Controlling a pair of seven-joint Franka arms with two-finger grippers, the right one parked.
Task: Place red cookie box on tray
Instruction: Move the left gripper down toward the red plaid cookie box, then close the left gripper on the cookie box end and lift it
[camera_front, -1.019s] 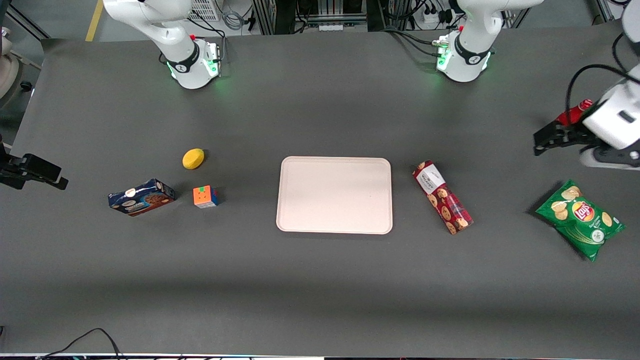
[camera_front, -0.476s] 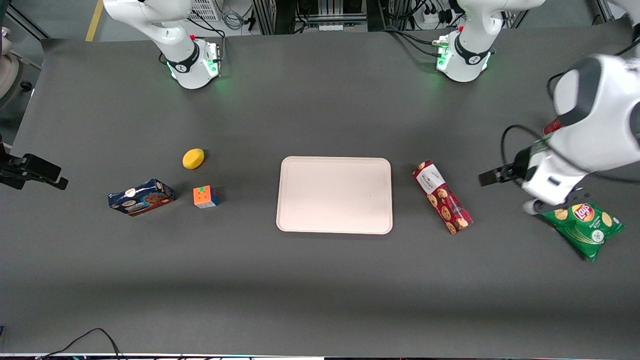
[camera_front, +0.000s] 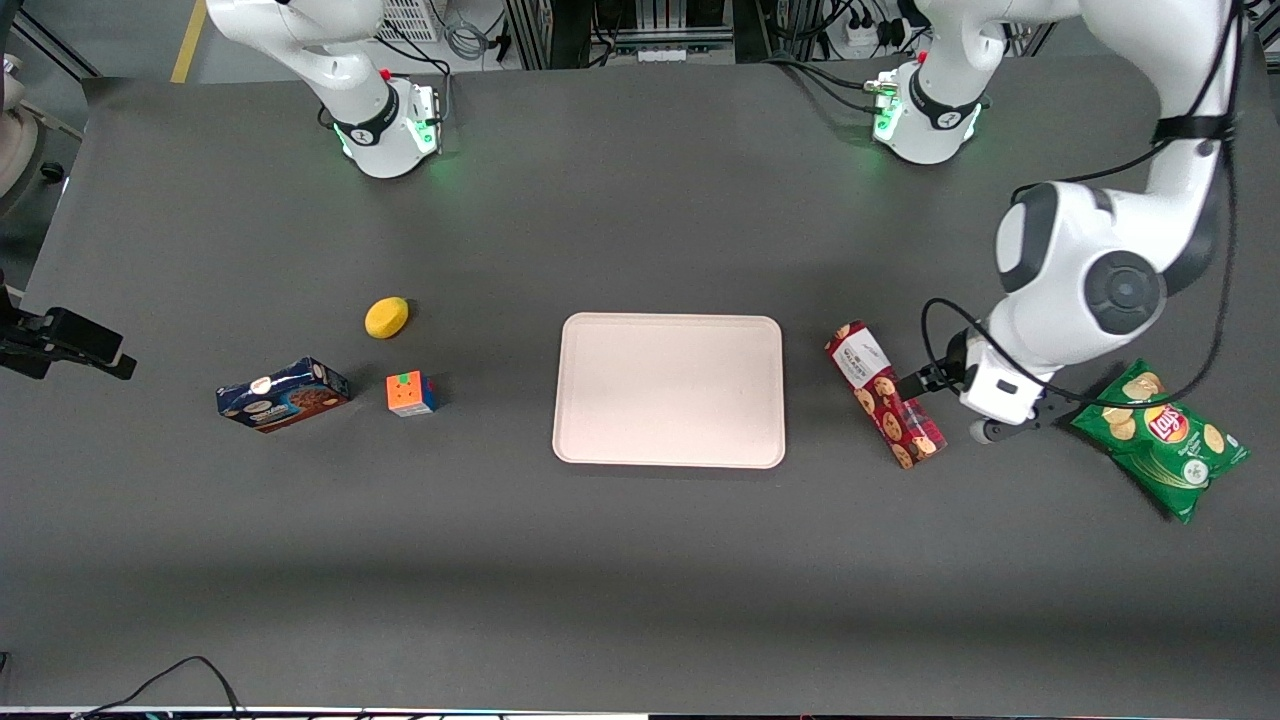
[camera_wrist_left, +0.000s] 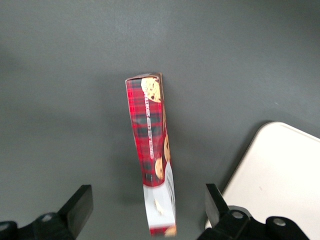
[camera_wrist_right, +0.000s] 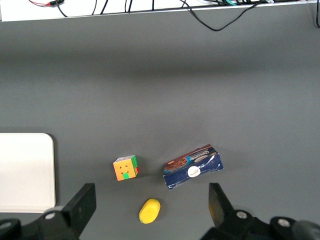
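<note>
Next, my left gripper needs to pick up the red cookie box by its white label end (camera_front: 860, 358) to place the box on the tray (camera_front: 668, 390).
The red cookie box (camera_front: 885, 395) lies flat on the dark table beside the tray (camera_front: 668, 390), toward the working arm's end, with its white label end farther from the front camera. My left gripper (camera_front: 925, 383) hovers above the table, close beside the box. In the left wrist view the box (camera_wrist_left: 149, 145) shows between the two black fingertips (camera_wrist_left: 80, 210) with wide gaps on both sides. The gripper (camera_wrist_left: 148, 210) is open and holds nothing. A rounded corner of the tray (camera_wrist_left: 280, 180) shows beside the box.
A green chips bag (camera_front: 1165, 435) lies beside the arm at the working arm's end. Toward the parked arm's end sit a yellow lemon (camera_front: 386, 317), a colour cube (camera_front: 411, 393) and a blue cookie box (camera_front: 283, 394).
The left arm has swept in from the working arm's end of the table, past the chips bag, and now hangs beside the red cookie box. Nothing on the table has moved.
</note>
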